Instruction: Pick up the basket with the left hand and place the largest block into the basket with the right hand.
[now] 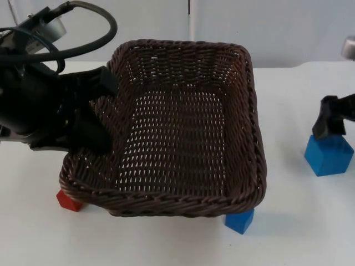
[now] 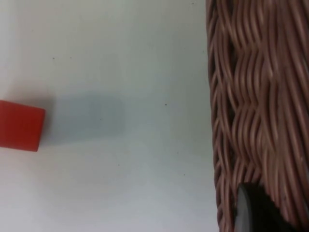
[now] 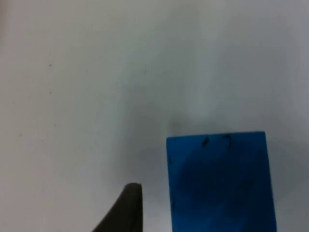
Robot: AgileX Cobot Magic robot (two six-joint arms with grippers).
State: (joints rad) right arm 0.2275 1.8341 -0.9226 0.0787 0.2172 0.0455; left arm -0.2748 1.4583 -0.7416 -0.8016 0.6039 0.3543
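The large blue block needs to go into the basket, so my right gripper will grab the block by its opposite sides next.
A dark brown wicker basket (image 1: 252, 111) fills the middle of the top view, with small blocks peeking out from under its near edge. My left gripper (image 1: 95, 111) is shut on the basket's left rim; in the left wrist view a black fingertip (image 2: 253, 210) presses against the woven wall (image 2: 260, 96). The largest block, a blue cube (image 1: 328, 155), rests on the table at the far right. My right gripper (image 1: 331, 124) hovers just above it, open. In the right wrist view one fingertip (image 3: 126, 210) stands a gap away from the cube's (image 3: 219, 183) side.
A small red block (image 1: 69, 200) (image 2: 19, 125) lies by the basket's near left corner. A small blue block (image 1: 240, 220) pokes out below the near right corner. The grey partition wall (image 1: 288, 27) closes off the back.
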